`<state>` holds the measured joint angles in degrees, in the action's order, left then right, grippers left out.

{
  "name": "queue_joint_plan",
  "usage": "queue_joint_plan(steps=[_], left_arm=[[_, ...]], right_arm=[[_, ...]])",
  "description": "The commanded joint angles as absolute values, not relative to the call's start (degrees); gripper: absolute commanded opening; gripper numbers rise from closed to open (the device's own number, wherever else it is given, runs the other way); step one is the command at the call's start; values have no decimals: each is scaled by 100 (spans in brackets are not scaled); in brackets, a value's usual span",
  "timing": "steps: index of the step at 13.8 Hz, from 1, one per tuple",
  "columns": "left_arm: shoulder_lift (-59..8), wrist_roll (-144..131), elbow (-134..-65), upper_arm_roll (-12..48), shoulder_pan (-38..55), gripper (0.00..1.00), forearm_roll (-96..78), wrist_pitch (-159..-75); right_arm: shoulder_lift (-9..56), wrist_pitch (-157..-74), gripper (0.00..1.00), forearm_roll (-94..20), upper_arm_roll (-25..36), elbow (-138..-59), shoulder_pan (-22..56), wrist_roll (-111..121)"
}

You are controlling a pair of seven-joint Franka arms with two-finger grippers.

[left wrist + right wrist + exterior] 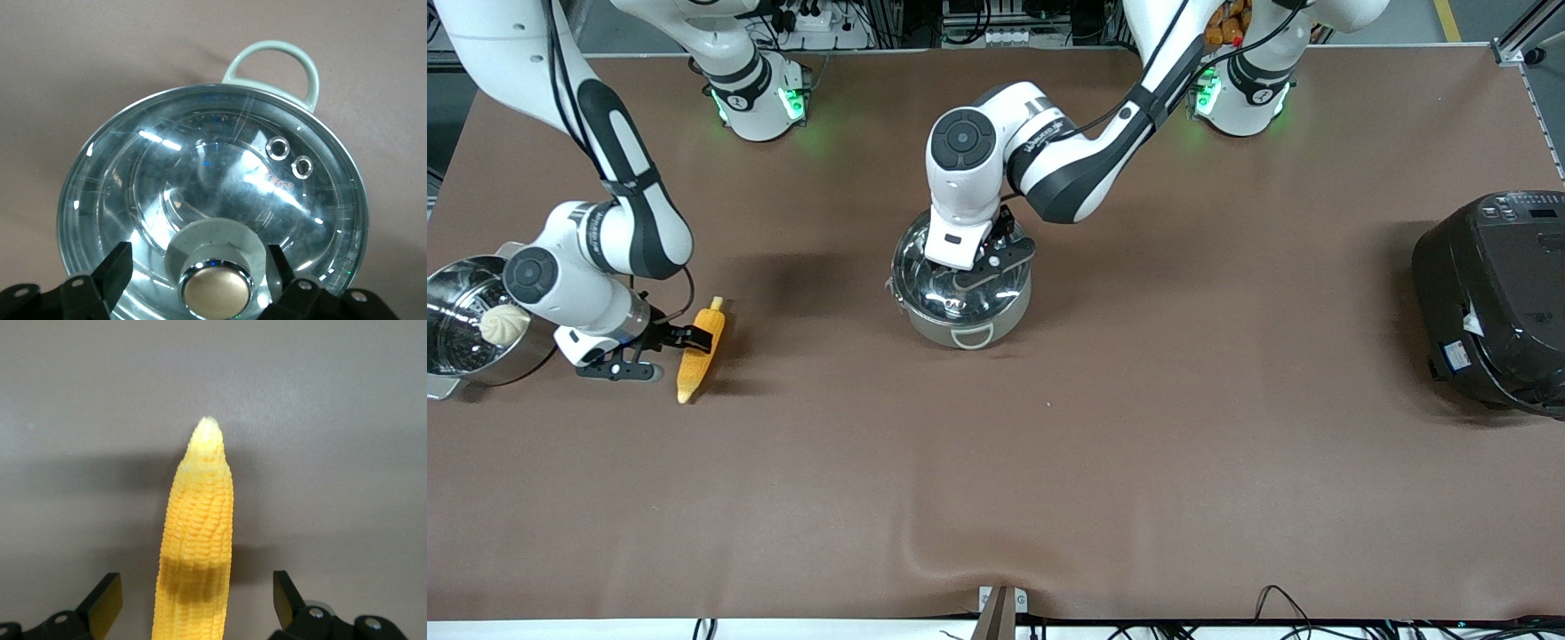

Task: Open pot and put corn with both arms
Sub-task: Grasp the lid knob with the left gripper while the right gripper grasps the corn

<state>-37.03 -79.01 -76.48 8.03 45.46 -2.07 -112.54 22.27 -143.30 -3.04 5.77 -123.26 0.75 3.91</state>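
My right gripper will next pick up the corn [700,351] by the middle of its cob, so that it can put the corn into the opened steel pot [966,304].
The steel pot [996,322] stands mid-table with its glass lid [935,292] on. My left gripper [983,269] is down on the lid and open. In the left wrist view its fingers [117,268] flank the metallic knob [217,288], one close to the knob's collar and the other a gap away. That view also shows the lid [213,160] and a loop handle [273,61]. The corn [700,351] lies on the cloth toward the right arm's end. My right gripper [694,340] is low over it and open, and its fingers [105,603] straddle the cob [197,540] without touching.
A steel steamer pot [447,302] with a white bun [505,324] stands at the table edge beside the right gripper. A big black cooker [1494,298] sits at the left arm's end. The brown cloth has a wrinkle [960,544] near the front edge.
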Motion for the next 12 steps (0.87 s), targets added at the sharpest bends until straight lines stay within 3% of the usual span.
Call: queue_joint_plan(steps=[1, 9, 10, 12], left_arm=[[-3814, -7989, -7462, 721, 4623, 87, -272, -11320], [-3850, -8060, -7506, 729, 4772, 72, -167, -11356], [-3850, -8051, -7515, 729, 4772, 64, -150, -11338], [-3858, -8042, -7523, 738, 4772, 44, -1, -11320]], right_arm=[[2294, -14396, 100, -378, 554, -12349, 35, 492], [2505, -14388, 100, -729, 536, -12340, 35, 527], [2505, -14370, 100, -729, 536, -12340, 35, 527], [2549, -14353, 84, -738, 536, -12340, 35, 527]])
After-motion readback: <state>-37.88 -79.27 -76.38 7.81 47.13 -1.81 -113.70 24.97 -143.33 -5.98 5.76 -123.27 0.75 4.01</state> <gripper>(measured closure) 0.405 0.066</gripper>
